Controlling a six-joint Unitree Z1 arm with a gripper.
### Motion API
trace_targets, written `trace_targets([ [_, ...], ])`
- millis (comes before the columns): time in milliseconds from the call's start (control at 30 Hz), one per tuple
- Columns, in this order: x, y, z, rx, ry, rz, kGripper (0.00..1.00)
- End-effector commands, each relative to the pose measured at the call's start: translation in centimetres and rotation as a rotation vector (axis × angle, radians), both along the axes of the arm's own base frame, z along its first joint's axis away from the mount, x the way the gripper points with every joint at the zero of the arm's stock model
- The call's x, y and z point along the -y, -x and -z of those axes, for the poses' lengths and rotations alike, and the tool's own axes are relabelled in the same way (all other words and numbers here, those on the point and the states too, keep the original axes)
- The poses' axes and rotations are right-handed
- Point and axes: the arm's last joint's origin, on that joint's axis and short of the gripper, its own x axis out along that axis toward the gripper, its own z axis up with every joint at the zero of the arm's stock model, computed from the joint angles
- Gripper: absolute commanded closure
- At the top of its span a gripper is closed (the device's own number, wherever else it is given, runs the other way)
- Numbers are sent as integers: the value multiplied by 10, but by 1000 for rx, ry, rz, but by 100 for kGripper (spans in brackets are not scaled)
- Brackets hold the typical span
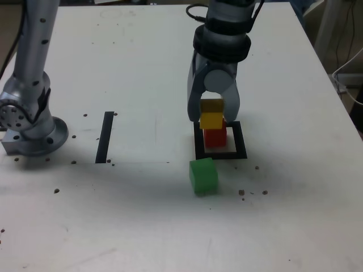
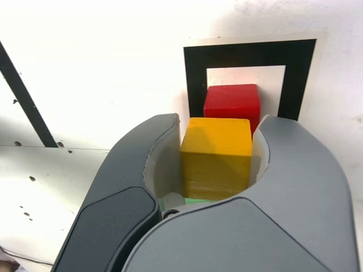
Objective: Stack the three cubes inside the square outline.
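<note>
The yellow cube's lower edge sits over the red cube's top in the wrist view, so the yellow cube would stand and it is now time to release it.
My gripper [image 1: 213,116] is shut on the yellow cube [image 1: 211,120], which shows clamped between the grey jaws in the wrist view [image 2: 216,153]. It hangs directly over the red cube [image 1: 215,137], and I cannot tell whether the two touch. The red cube [image 2: 232,103] stands in the white centre of the square outline [image 1: 241,148] [image 2: 249,54]. On the table just in front of the outline, toward the exterior view's left, sits the green cube [image 1: 203,175], apart from the gripper.
A straight black strip [image 1: 105,137] [image 2: 22,96] lies on the white table at the exterior view's left. The arm's metal base [image 1: 31,133] stands at the far left edge. Small dark specks dot the tabletop.
</note>
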Motion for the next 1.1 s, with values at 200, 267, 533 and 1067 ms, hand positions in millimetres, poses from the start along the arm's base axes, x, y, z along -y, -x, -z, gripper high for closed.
trace_targets([
  [200,0,1,2,-17,12,9,33],
  [267,0,0,2,-14,14,12,19],
  [533,-1,-1,1,0,7,23,1],
  [1067,-1,-2,-5,36,2,39,1],
])
